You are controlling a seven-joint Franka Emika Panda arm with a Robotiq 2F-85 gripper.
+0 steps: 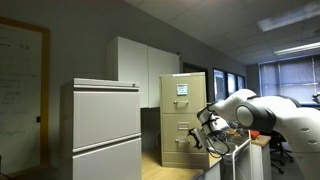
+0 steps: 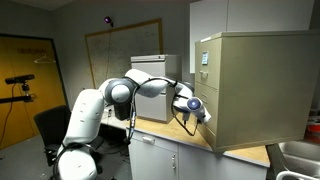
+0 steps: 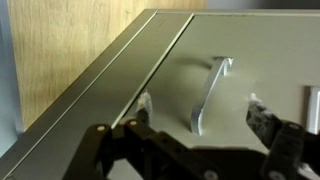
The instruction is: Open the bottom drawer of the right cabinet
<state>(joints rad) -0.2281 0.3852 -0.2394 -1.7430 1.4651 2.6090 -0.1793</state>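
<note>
The handle's bar is in line with my fingers, but they stop short of it. My gripper needs to move about 4 cm outward and about 2 cm down toward the bar before it closes on the handle (image 1: 183,141) (image 3: 208,96).
The right cabinet (image 1: 184,112) is a tall, narrow beige filing cabinet with a white-and-blue label on its top drawer; it also shows from the side in an exterior view (image 2: 262,88). Its bottom drawer (image 1: 177,148) fills the wrist view (image 3: 250,50) as a tan front with a small metal handle (image 3: 206,92). My gripper (image 3: 203,112) is open, with both fingers still short of the handle and not closed on it. In both exterior views the gripper (image 1: 204,128) (image 2: 201,111) is close to the drawer front.
A wider, shorter pale grey cabinet (image 1: 100,130) stands beside the beige one on the wooden counter (image 1: 158,167). White wall cupboards (image 1: 140,65) hang behind. An office chair (image 2: 48,125) and a tripod (image 2: 20,82) stand by the arm's base, and a sink (image 2: 296,156) sits beyond the cabinet.
</note>
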